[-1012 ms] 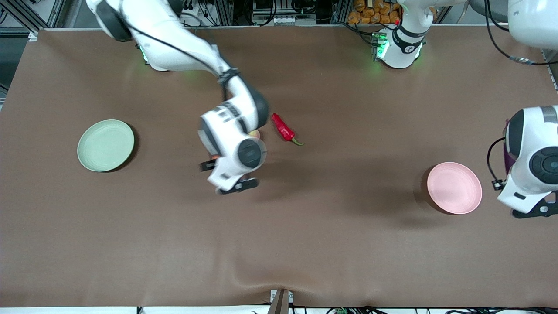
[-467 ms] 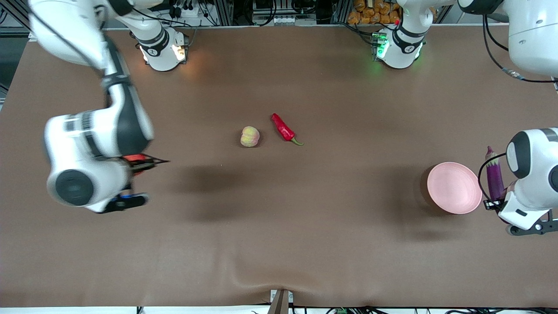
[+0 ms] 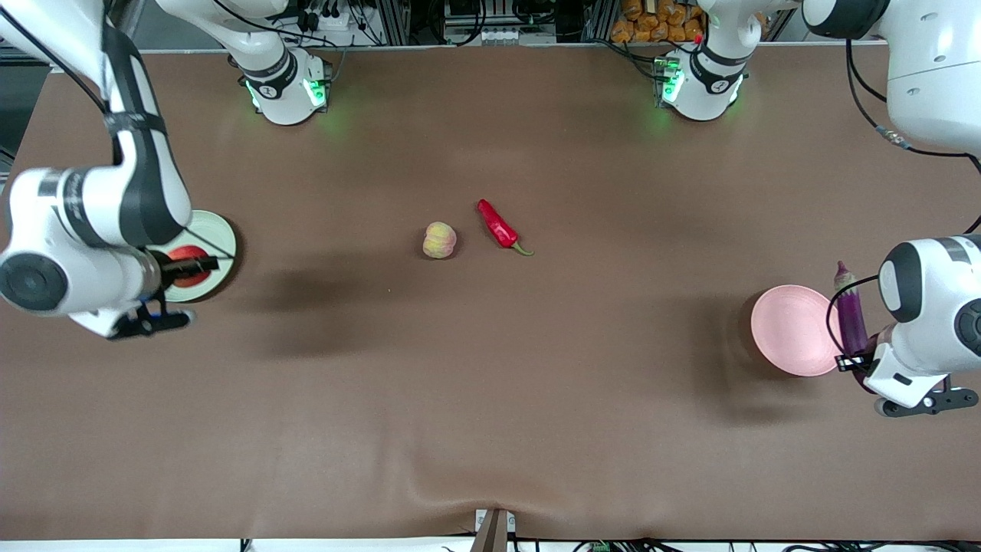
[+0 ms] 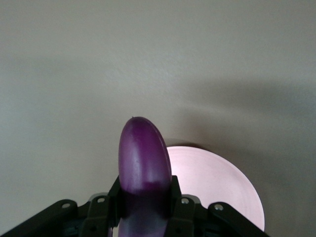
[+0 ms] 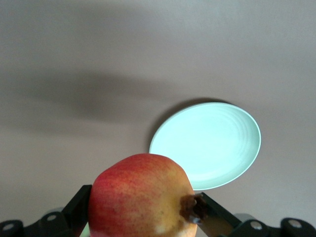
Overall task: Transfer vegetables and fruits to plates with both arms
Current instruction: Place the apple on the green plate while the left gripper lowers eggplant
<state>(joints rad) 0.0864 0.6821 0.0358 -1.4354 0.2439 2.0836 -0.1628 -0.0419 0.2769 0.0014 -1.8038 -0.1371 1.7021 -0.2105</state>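
My left gripper is holding the purple eggplant too high above the pink plate, so the eggplant would drop if I opened now. My left gripper needs to lower it about 8 cm first, then let go.
My right gripper [image 3: 178,268] is shut on the red-orange pomegranate [image 3: 186,258] and holds it over the mint green plate [image 3: 218,238]. In the right wrist view the pomegranate [image 5: 143,197] sits between the jaws, with the green plate [image 5: 207,145] below. My left gripper [image 3: 862,354] is shut on the purple eggplant [image 3: 849,318], held up above the pink plate [image 3: 793,330]. In the left wrist view the eggplant [image 4: 144,163] stands over the pink plate's [image 4: 217,187] edge. The peach [image 3: 439,240] and red chili pepper [image 3: 498,226] lie mid-table.
The brown table cloth [image 3: 490,429] lies smooth near the front edge. The two arm bases [image 3: 283,84] stand along the table's back edge.
My right arm swung from the table's middle with the pomegranate to over the green plate, uncovering the peach. My left gripper brought the eggplant closer to the pink plate.
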